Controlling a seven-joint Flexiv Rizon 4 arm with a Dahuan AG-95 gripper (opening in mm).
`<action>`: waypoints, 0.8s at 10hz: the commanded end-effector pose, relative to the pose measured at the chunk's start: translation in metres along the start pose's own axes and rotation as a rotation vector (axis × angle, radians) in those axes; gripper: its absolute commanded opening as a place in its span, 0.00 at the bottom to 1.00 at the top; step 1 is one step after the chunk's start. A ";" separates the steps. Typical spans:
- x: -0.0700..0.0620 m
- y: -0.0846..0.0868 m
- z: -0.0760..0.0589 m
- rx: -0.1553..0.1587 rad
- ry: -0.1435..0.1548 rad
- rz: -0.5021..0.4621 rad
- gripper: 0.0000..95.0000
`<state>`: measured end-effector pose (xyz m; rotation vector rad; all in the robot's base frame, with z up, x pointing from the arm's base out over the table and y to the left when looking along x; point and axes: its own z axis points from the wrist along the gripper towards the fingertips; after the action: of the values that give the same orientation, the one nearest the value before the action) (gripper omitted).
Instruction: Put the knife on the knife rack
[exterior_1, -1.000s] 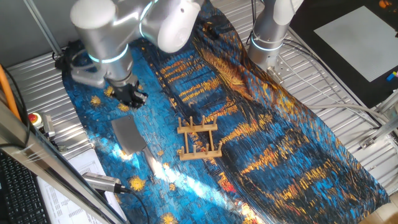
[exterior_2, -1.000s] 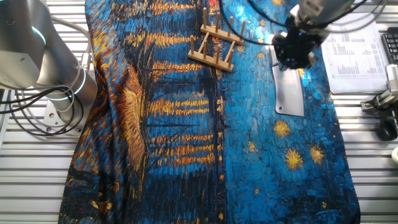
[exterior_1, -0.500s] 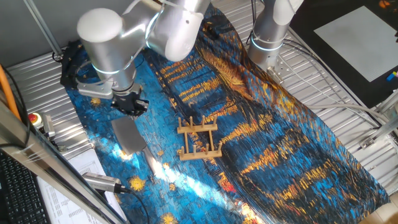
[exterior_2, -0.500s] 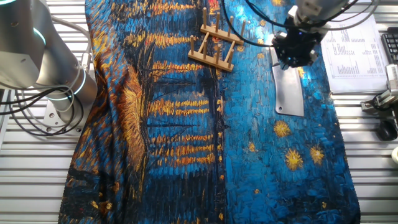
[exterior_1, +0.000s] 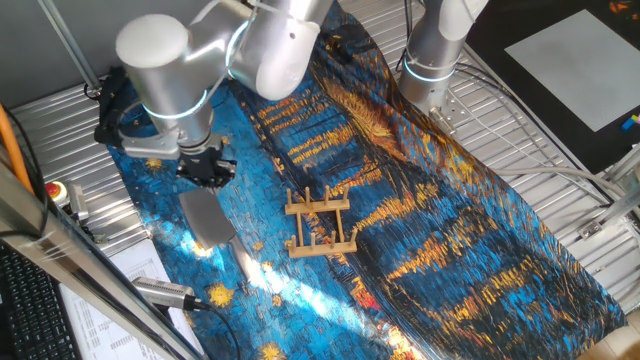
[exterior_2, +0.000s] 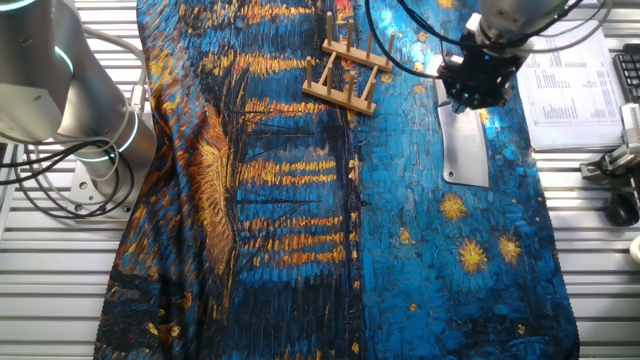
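My gripper grabs the knife by its pale handle next, since the knife's broad grey blade (exterior_1: 208, 219) lies flat on the cloth.
The knife (exterior_1: 206, 217) lies flat on the blue painted cloth, a broad grey blade with its pale handle (exterior_1: 245, 264) pointing toward the front edge. It also shows in the other fixed view (exterior_2: 466, 150), right of the rack. The knife rack (exterior_1: 320, 225) is a small tan wooden frame with upright pegs, standing empty on the cloth beside the knife; it also shows in the other fixed view (exterior_2: 346, 70). My gripper (exterior_1: 207, 168) hangs just over the blade's far end, its black fingers apart and empty. In the other fixed view my gripper (exterior_2: 478, 85) covers the handle end.
A silver cylinder with a black cable (exterior_1: 165, 292) lies near the cloth's front-left edge beside printed papers (exterior_2: 570, 85). My own arm's base (exterior_1: 432, 70) stands at the back. Metal slats surround the cloth.
My gripper has come down and shifted slightly toward the knife's blade, and the arm's wrist has turned. The knife and the rack have not moved.
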<state>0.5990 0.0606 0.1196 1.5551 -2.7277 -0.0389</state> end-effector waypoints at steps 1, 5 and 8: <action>0.000 0.000 0.001 0.007 0.010 -0.093 0.00; -0.026 0.005 0.014 0.013 0.004 -0.111 0.00; -0.048 0.012 0.024 0.013 -0.003 -0.113 0.00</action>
<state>0.6160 0.1135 0.0949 1.7107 -2.6439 -0.0266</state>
